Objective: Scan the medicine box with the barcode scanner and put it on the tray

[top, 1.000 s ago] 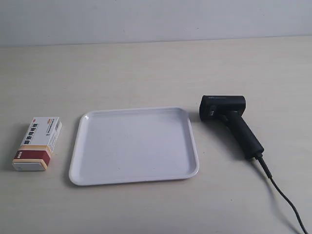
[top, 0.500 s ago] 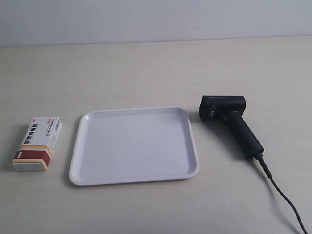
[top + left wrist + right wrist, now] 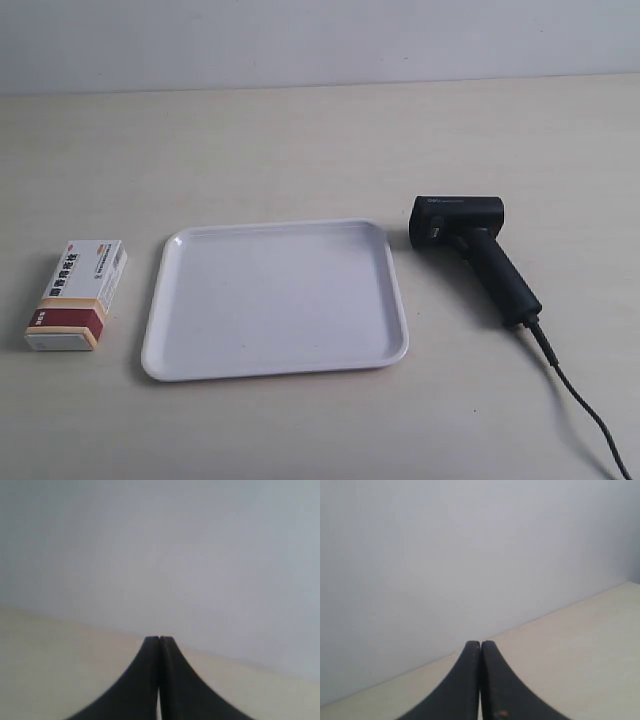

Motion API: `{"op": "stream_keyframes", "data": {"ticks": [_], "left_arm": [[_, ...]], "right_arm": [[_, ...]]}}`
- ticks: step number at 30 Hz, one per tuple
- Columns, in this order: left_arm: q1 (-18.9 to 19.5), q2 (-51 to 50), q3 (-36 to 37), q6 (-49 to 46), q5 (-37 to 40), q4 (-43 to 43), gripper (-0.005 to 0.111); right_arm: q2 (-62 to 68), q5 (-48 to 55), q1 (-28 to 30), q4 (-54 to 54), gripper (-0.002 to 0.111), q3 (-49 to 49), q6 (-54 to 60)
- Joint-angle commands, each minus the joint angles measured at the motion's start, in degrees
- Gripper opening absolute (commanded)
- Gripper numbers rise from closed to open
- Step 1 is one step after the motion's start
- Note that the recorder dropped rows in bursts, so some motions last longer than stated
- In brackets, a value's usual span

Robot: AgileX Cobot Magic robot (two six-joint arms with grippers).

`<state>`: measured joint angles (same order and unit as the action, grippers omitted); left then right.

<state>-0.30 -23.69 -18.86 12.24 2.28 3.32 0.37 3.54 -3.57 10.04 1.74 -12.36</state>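
My left gripper is to grab the long sides of the medicine box (image 3: 78, 295) next. Then it needs to show the box to the barcode scanner (image 3: 472, 252).
In the exterior view the medicine box (image 3: 78, 295), a white carton with a dark red and tan band, lies flat at the left. The white tray (image 3: 276, 297) sits in the middle, with nothing on it. The black barcode scanner (image 3: 472, 252) lies on its side at the right, its cable (image 3: 585, 410) trailing to the lower right corner. Neither arm shows in the exterior view. My left gripper (image 3: 159, 639) is shut with nothing between its black fingers. My right gripper (image 3: 480, 643) is shut too, holding nothing. Both wrist views show only bare table and wall.
The beige table (image 3: 300, 150) runs back to a pale grey wall (image 3: 320, 40). The table's far edge meets the wall in the right wrist view (image 3: 560, 610).
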Motion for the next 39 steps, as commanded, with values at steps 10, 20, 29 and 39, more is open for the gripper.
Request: {"op": "stream_keyframes", "data": {"ticks": [10, 20, 29, 39], "left_arm": [[-12.4, -55.0, -8.1, -12.9, -1.6, -0.1, 0.081], [-13.1, -71.9, -11.5, -16.8, -5.6, -0.1, 0.104], [-13.1, -74.7, -11.5, -19.3, -9.1, -0.1, 0.031], [-18.5, -65.0, -21.6, -25.6, 2.6, -6.2, 0.000]], "right_arm": [[3.0, 1.6, -0.1, -1.1, 0.000, 1.6, 0.8], [3.0, 2.1, -0.1, -1.1, 0.000, 1.6, 0.8], [3.0, 2.1, -0.1, -1.1, 0.000, 1.6, 0.8], [11.0, -2.8, -1.5, -1.1, 0.000, 1.6, 0.8]]}}
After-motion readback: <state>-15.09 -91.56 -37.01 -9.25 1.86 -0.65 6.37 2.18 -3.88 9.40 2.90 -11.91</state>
